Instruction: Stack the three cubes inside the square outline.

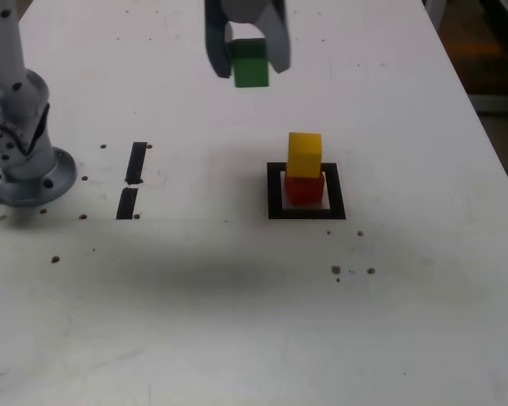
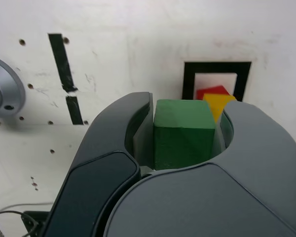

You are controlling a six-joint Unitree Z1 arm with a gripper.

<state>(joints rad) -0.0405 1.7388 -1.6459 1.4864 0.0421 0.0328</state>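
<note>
The green cube hangs away from the yellow cube's top in the exterior view, so the gripper should move it about 6 cm across, over the yellow cube, and lower it about 6 cm to the yellow cube's top before letting it go.
A yellow cube (image 1: 304, 154) sits on top of a red cube (image 1: 304, 188) inside the black square outline (image 1: 275, 193) on the white table. High above the table, up and to the exterior view's left of that stack, my gripper (image 1: 250, 61) is shut on the green cube (image 1: 251, 63). In the wrist view the green cube (image 2: 182, 132) fills the gap between the two dark fingers, and beyond it the square outline (image 2: 216, 67) frames parts of the red cube (image 2: 210, 92) and yellow cube (image 2: 218, 104).
The arm's grey round base (image 1: 21, 156) stands at the exterior view's left, with two short black tape strips (image 1: 132, 179) beside it. Small dark specks dot the white table (image 1: 237, 321). The table's edge runs along the exterior view's right.
</note>
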